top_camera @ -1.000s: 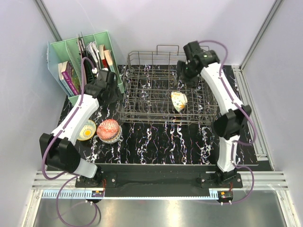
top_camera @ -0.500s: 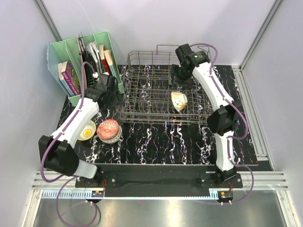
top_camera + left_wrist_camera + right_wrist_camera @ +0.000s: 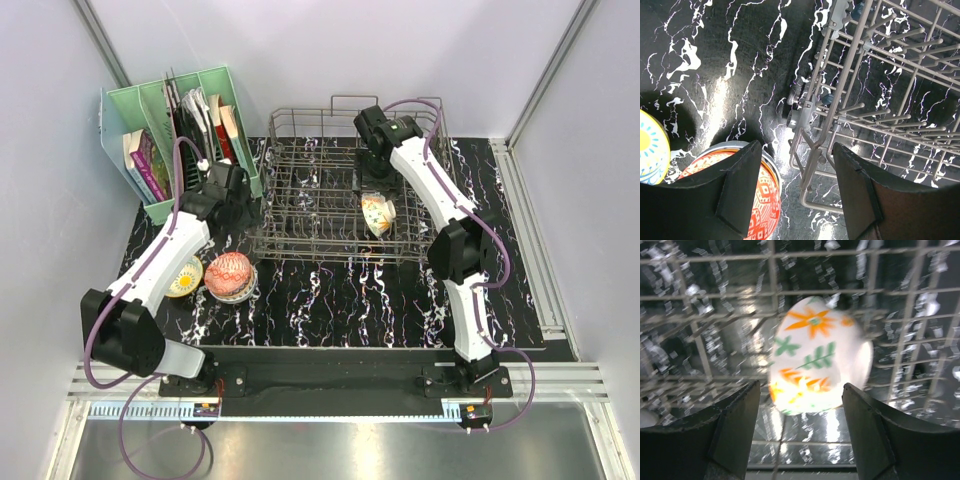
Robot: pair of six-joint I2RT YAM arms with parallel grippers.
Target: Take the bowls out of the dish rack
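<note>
My right gripper should next grab the floral cream bowl by its rim, on the side away from my left gripper. The bowl's opposite rim will then stay free for the handover.
The grey wire dish rack stands at the back middle of the table. A floral cream bowl leans on its side among the tines at the rack's right. My right gripper hovers open just behind that bowl. The right wrist view shows the bowl, blurred, beyond my open right gripper. My left gripper is open and empty at the rack's left edge. In the left wrist view, my left gripper is above the rack's corner. A red-pink patterned bowl sits upside down on a stack.
A pale blue bowl with a yellow rim sits left of the red one; it also shows in the left wrist view. A green plastic file holder with books stands at the back left, close to my left arm. Walls enclose three sides.
My right gripper has swung left along the back of the rack and now sits behind the floral bowl. My left gripper has shifted slightly towards the rack's left edge.
</note>
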